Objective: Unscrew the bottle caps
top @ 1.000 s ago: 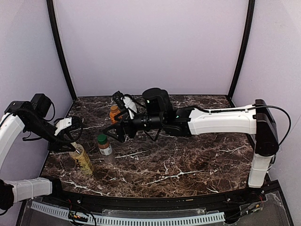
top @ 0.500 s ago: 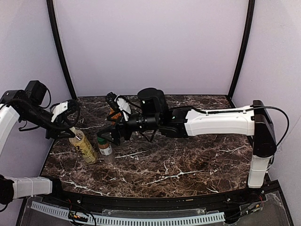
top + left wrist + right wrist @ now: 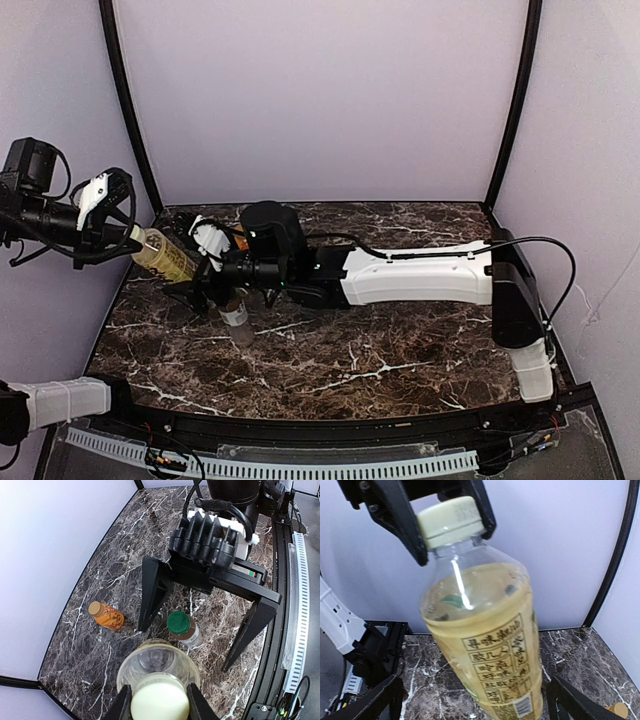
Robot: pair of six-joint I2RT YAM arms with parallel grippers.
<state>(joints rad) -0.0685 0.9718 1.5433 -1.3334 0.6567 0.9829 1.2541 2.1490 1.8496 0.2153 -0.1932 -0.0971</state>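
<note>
My right gripper grabs the tea bottle's body [image 3: 174,261] next, since that leaves the bottle's bottom end for my left gripper and the cap free to unscrew.
My left gripper [image 3: 128,238] is shut on the cream-white cap [image 3: 159,700] of the tall yellow-green tea bottle [image 3: 165,257] and holds it tilted above the table's back left. In the right wrist view its black fingers [image 3: 395,515] clamp the cap [image 3: 451,520]. My right gripper [image 3: 203,280] is open, its fingers on either side of the bottle's lower body [image 3: 485,645] without touching it. The small clear bottle [image 3: 192,635] with the dark green cap [image 3: 179,622] and the squat orange bottle [image 3: 106,615] with its gold-orange cap [image 3: 94,608] stand on the table below.
The marble table [image 3: 400,350] is ringed by lilac walls and black corner posts [image 3: 125,100]. The long right arm [image 3: 420,275] stretches across the middle of the table. The clear bottle [image 3: 237,320] stands just under the right wrist.
My left gripper has lifted the tea bottle off the table, up and to the back left. The right arm has reached further left, bringing its open fingers around the bottle.
</note>
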